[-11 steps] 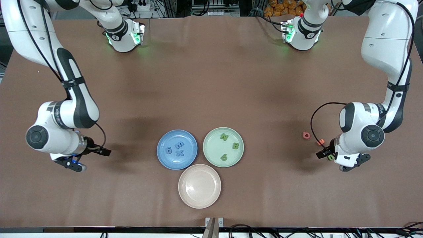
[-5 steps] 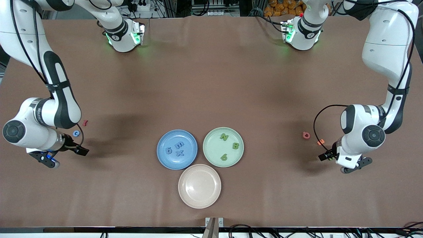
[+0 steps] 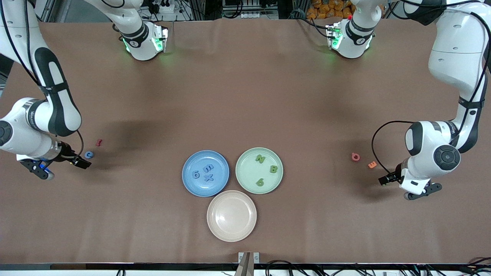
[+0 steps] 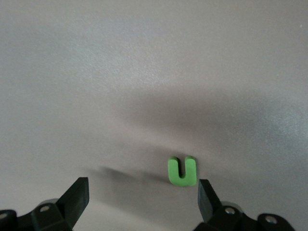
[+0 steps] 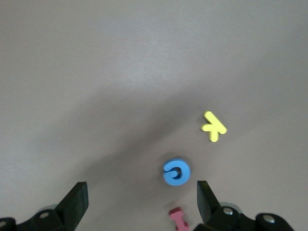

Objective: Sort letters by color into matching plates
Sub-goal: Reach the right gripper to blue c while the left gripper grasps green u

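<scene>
My right gripper needs to grab the blue letter next by its curved outer edge (image 3: 89,155), so that it can sort the letter onto the blue plate (image 3: 217,164).
The blue plate (image 3: 217,164) holds three blue letters. The pale green plate (image 3: 247,165) beside it holds three green letters. A blue letter C (image 3: 88,154) lies on the table toward the right arm's end; it also shows in the right wrist view (image 5: 176,172). My right gripper (image 3: 38,171) is open and empty, low over the table beside it (image 5: 142,207). A green letter U (image 4: 182,171) lies just ahead of my open, empty left gripper (image 4: 143,202), close to one finger. The left gripper (image 3: 420,190) hangs low toward the left arm's end, and the U is hidden there.
A beige plate (image 3: 231,216) sits nearer the camera than the other two. A dark red letter (image 3: 99,142) lies by the blue C, and a yellow letter (image 5: 213,127) lies close to it. A pink letter (image 3: 355,156) and an orange letter (image 3: 371,165) lie near the left gripper.
The right arm has swung away from the plates toward its end of the table, uncovering the blue C and the dark red letter. The left arm has shifted slightly toward its end, uncovering the orange letter.
</scene>
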Tool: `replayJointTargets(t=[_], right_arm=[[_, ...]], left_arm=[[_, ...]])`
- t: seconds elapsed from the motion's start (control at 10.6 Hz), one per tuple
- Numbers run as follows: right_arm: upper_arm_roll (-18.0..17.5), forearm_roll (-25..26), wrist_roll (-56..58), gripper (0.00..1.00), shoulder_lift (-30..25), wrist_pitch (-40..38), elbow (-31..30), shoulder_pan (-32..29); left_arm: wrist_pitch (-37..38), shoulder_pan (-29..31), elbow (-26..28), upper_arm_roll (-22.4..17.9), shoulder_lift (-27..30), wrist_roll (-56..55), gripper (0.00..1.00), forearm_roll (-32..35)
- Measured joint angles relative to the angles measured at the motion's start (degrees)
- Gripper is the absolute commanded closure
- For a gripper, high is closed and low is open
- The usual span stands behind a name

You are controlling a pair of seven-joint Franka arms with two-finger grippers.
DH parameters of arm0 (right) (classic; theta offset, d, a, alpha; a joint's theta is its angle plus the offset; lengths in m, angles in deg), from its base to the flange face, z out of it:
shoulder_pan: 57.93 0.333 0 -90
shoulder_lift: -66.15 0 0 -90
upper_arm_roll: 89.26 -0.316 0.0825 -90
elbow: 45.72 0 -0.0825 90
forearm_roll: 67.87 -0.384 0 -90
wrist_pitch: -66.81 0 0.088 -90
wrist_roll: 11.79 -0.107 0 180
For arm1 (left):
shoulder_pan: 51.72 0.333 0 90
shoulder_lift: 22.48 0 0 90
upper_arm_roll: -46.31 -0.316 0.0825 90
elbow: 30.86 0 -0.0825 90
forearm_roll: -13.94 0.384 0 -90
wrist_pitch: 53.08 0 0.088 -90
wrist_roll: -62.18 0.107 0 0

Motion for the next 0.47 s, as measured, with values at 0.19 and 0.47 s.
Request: replayJointTargets(t=[0.19,0.47], right_arm=[[0.01,-0.11,0.91,0.0,-0.65,2.43,-2.24,-1.18],[0.01,-4.07,2.99,0.0,-0.64,7.06,-5.28,-1.83]], left_arm=[[-0.01,-0.08,-0.01,0.22,-0.67,0.0,0.0,0.0],[-1.78,-0.52,-0.03,0.42,-1.92,0.0,0.0,0.0]])
